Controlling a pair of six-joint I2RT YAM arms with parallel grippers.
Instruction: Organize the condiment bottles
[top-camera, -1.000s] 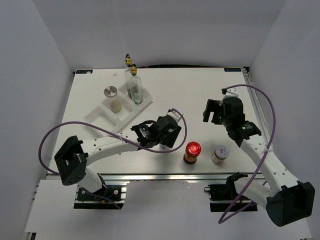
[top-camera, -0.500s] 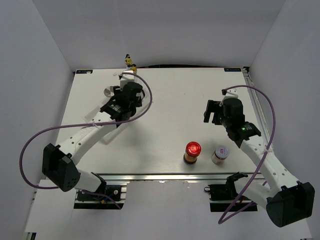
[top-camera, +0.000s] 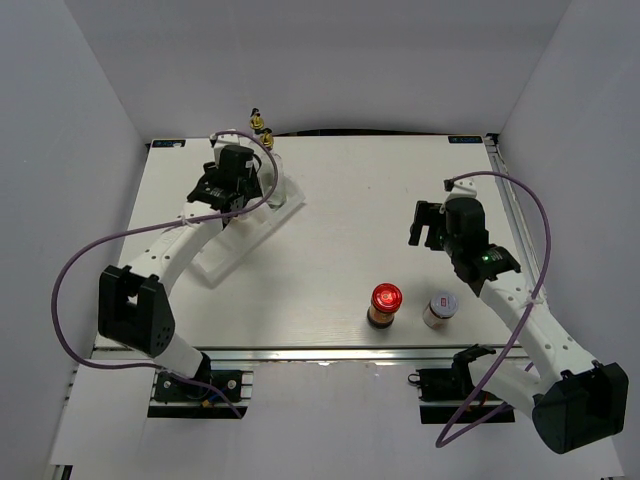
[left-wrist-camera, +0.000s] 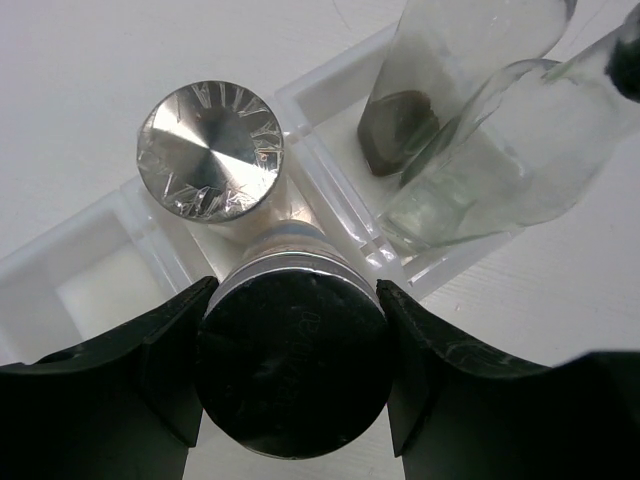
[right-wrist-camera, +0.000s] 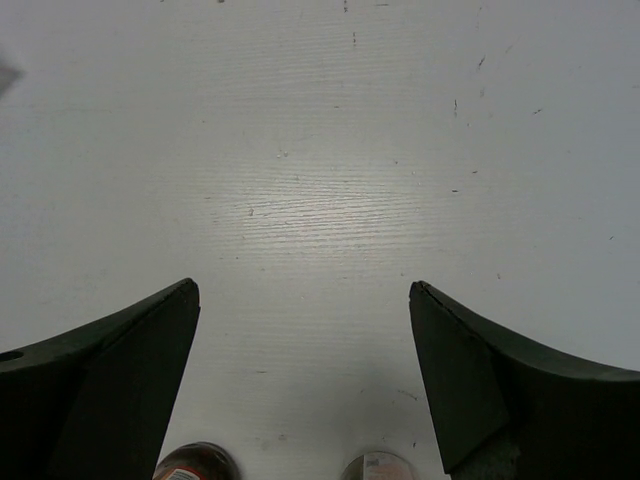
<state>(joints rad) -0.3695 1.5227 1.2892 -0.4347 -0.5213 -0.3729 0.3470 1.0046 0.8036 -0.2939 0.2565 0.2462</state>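
Observation:
The white shaker (left-wrist-camera: 290, 390), well above the rack's middle section, would fall onto the rack unseated, so my left gripper should keep hold and lower about 7 cm first, then let go once the shaker sits there.
My left gripper (top-camera: 228, 182) is over the white rack (top-camera: 222, 258) at the back left. In the left wrist view it (left-wrist-camera: 295, 300) is shut on a white shaker (left-wrist-camera: 290, 390) whose lid is in shadow. The other silver-lidded shaker (left-wrist-camera: 210, 150) stands in the rack just beyond it. Two clear glass cruets (left-wrist-camera: 440, 70) (left-wrist-camera: 510, 150) stand together in the rack's right end compartment, their gold pourers (top-camera: 262, 128) showing from above. The red-lidded brown jar (top-camera: 385, 303) and the small white-lidded jar (top-camera: 441, 308) stand near the front edge. My right gripper (top-camera: 428, 225) is open and empty, behind both jars.
The rack's left compartment (left-wrist-camera: 100, 280) holds nothing. The lower parts of the red-lidded jar (right-wrist-camera: 195, 462) and the small jar (right-wrist-camera: 375, 465) show at the bottom of the right wrist view. White walls enclose the table.
My left arm has swung from the middle of the table back and left to the rack, carrying the shaker. The right arm has not moved.

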